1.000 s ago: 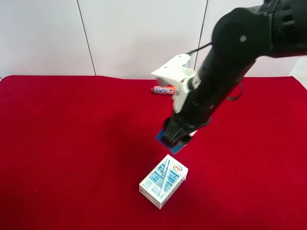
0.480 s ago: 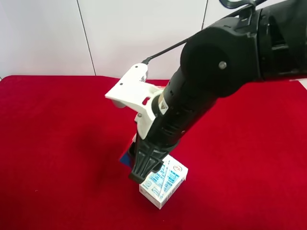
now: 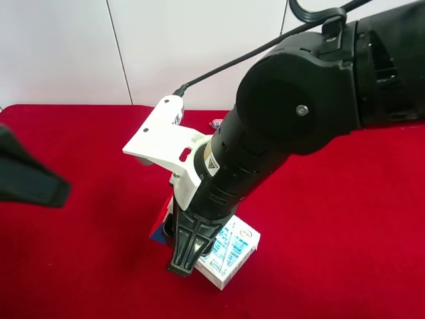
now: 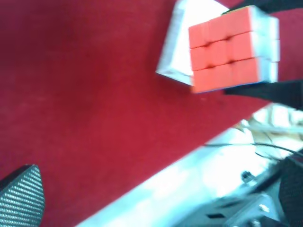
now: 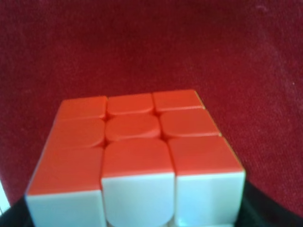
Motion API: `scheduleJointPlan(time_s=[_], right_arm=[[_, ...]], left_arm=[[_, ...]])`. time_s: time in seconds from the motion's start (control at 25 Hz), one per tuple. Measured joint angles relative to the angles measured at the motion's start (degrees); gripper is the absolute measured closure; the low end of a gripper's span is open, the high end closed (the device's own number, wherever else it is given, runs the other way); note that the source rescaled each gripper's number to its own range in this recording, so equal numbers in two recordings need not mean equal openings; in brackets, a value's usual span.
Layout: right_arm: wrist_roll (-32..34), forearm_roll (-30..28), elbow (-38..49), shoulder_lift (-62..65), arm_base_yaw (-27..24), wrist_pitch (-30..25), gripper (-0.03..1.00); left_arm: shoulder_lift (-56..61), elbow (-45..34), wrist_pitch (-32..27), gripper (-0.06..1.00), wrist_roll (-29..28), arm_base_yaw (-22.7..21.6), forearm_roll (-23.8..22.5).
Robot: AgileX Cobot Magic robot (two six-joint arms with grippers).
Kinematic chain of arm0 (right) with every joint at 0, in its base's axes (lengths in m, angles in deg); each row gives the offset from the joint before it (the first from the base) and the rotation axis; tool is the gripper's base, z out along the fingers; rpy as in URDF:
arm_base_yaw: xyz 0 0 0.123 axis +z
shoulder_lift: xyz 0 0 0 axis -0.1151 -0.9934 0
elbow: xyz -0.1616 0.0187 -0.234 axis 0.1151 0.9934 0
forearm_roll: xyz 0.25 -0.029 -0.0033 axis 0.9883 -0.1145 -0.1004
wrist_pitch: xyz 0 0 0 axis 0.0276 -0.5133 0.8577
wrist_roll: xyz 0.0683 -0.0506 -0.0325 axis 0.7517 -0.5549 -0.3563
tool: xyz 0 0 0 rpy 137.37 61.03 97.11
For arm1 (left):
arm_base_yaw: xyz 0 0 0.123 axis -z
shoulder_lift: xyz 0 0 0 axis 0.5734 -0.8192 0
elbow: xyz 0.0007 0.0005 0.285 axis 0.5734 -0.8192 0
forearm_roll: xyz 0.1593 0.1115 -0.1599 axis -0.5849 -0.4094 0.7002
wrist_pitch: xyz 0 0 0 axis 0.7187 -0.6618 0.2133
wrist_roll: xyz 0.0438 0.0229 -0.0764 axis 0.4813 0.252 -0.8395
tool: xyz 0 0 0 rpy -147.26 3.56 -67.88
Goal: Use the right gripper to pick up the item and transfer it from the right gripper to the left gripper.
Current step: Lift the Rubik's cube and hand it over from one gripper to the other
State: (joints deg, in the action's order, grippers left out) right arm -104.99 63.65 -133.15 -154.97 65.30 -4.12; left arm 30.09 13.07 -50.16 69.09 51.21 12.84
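Observation:
The left gripper grabs the puzzle cube [image 5: 137,151] by its white side [image 5: 138,200] and opposite side next, to take it over from my right gripper.
The puzzle cube [image 5: 137,151] fills the right wrist view, orange face up and white face towards the camera. My right gripper [image 3: 180,260], on the thick black arm with the white bracket [image 3: 163,143], is shut on it above the red cloth; only parts of a red and a blue side of the cube [image 3: 160,230] show in the exterior high view. In the left wrist view the cube [image 4: 232,47] hangs between two black fingers [image 4: 265,92]. My left gripper [image 4: 156,194] is open and empty, its textured finger [image 4: 21,196] well apart from the cube. It shows as a black shape [image 3: 26,178] at the exterior high view's left edge.
A white-and-blue carton [image 3: 234,256] lies on the red cloth [image 3: 86,266] just beside the right gripper's tips, and shows behind the cube in the left wrist view [image 4: 177,47]. The sausage stick [image 3: 216,123] is mostly hidden behind the arm at the back.
The right arm has swung towards the exterior high view's left and nearer the camera, carrying the cube. The left gripper has come into view at the left edge.

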Motion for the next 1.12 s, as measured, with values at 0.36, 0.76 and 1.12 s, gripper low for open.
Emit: scheduleJointPlan(time_s=[0.36, 0.76, 1.12], right_arm=[[-1.31, 0.18, 0.0, 0.0, 0.04, 3.04, 0.97], [-3.85, 2.57, 0.0, 0.0, 0.63, 5.99, 0.97], [-5.57, 2.81, 0.0, 0.62, 0.63, 8.61, 0.97]], left_arm=[[-13.18, 1.73, 0.28, -0.06, 4.36, 1.12, 6.91], [-21.27, 1.73, 2.75, -0.06, 9.17, 1.12, 13.68], [-26.44, 1.73, 3.31, -0.06, 13.45, 1.07, 17.63]])
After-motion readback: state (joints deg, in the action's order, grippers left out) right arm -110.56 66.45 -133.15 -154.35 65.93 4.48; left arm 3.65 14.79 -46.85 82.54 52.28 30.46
